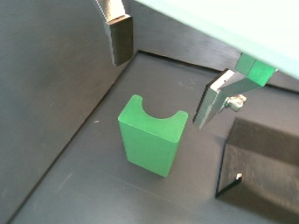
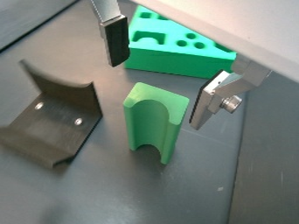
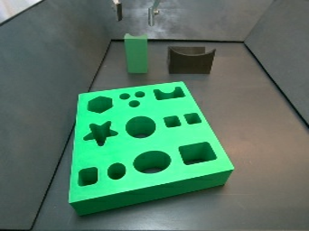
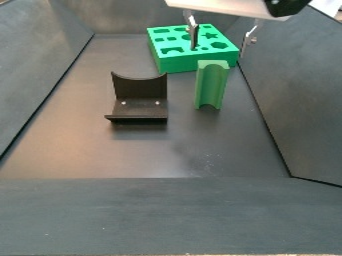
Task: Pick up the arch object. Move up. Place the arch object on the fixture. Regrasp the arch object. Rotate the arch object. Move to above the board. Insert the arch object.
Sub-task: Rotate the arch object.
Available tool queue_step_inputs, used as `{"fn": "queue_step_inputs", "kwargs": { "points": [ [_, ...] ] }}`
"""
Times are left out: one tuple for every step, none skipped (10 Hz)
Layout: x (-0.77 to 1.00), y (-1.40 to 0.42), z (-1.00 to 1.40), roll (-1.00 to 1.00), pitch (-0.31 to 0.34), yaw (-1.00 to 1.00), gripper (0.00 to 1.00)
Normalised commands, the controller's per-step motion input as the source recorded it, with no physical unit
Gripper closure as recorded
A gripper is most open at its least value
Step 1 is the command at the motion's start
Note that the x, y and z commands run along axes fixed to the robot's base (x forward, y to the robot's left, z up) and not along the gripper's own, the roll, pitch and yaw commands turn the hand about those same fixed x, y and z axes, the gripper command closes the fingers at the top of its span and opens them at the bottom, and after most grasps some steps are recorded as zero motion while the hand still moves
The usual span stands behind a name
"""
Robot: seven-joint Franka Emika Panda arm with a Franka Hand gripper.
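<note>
The arch object needs to go into the board's arch-shaped hole, so my gripper should next pinch it by its notched upper end (image 3: 136,41) (image 1: 153,115).
The arch object (image 3: 136,52) is a green block standing upright on the dark floor, its curved notch facing sideways (image 1: 149,140) (image 2: 156,127) (image 4: 211,85). My gripper (image 1: 170,70) (image 2: 162,72) hangs open just above it, one finger on each side, and holds nothing. In both side views the gripper (image 3: 135,13) (image 4: 222,35) is at the top edge and in one of them only its fingertips show. The fixture (image 3: 190,59) (image 4: 136,98) (image 2: 52,118), a dark block with a U-shaped dip, sits close beside the arch object. The board (image 3: 145,140) (image 4: 187,45) (image 2: 176,52) is a bright green slab with many shaped holes.
Dark sloping walls (image 3: 72,54) enclose the floor on the sides. In a wrist view a dark plate (image 1: 263,166) lies near the arch object.
</note>
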Motion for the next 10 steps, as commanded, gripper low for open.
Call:
{"fn": "queue_step_inputs", "kwargs": {
  "points": [
    [0.01, 0.0, -0.01, 0.0, 0.042, 1.0, 0.0],
    [0.01, 0.0, -0.01, 0.0, 0.047, 1.0, 0.0],
    [0.01, 0.0, -0.01, 0.01, 0.056, 0.84, 0.0],
    [0.01, 0.0, 0.0, 0.01, 0.055, 0.69, 0.0],
    [0.02, 0.0, 0.0, 0.01, 0.054, 0.4, 0.0],
    [0.0, 0.0, -1.0, 0.01, 0.053, 0.19, 0.0],
    [0.02, 0.0, -1.0, 0.01, 0.033, 0.1, 0.0],
    [0.03, 0.01, -1.0, 0.02, 0.012, 0.07, 0.0],
    [0.04, 0.01, -1.0, 0.05, -0.003, 0.05, 0.0],
    [0.04, 0.01, -0.86, 0.08, -0.01, 0.04, 0.0]
  ]
}}
